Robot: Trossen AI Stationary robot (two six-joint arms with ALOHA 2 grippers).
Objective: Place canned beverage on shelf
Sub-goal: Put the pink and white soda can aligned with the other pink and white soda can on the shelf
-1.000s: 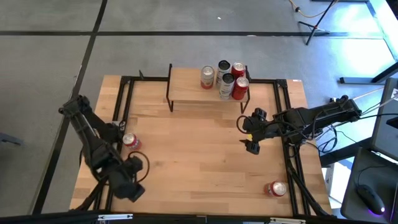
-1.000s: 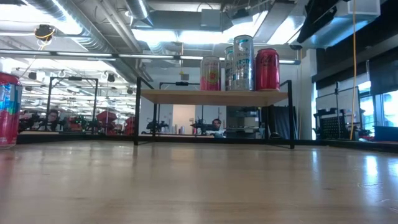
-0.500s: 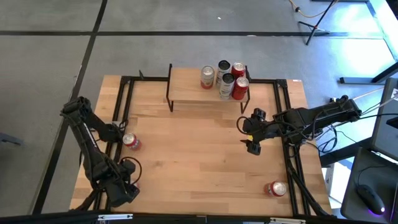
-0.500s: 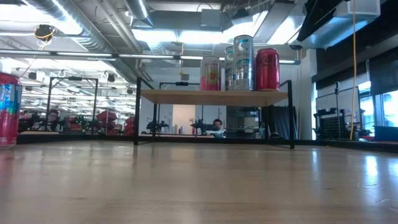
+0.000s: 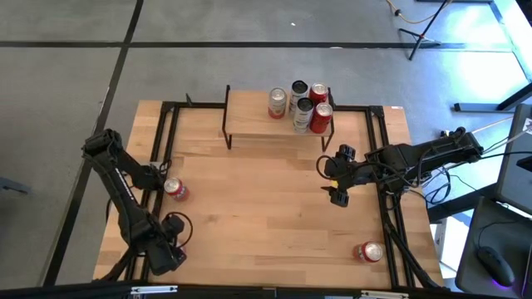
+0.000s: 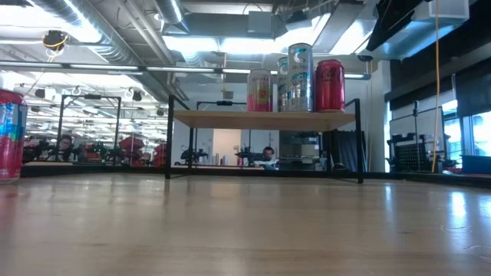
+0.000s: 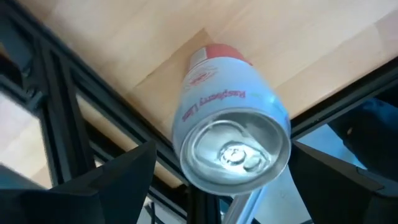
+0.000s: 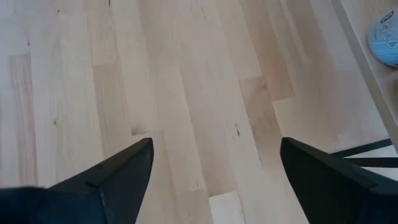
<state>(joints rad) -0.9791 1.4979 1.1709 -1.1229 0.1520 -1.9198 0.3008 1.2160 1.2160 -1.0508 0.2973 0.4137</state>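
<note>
The raspberry lime can needs to be added to the shelf, so my left gripper will next grab the can by its silver-rimmed top end.
My left gripper hangs over the table's near left corner, pointing down. It is open, with a finger on either side of a silver-white can with a red base. I see the can's top from above, and its red end shows against the tabletop. The gripper hides the can in the high view. My right gripper is open and empty above the table, right of centre, just in front of the shelf. The shelf stands at the far edge and holds several upright cans, which also show in the low view.
A red can stands on the table's left side, at the left edge of the low view. Another can stands near the front right corner. Black frame rails run along the table's sides. The shelf's left half is bare.
My left gripper has moved toward the table's near left corner and now looks lower over it. The loose cans, the shelf and my right arm have stayed where they were.
</note>
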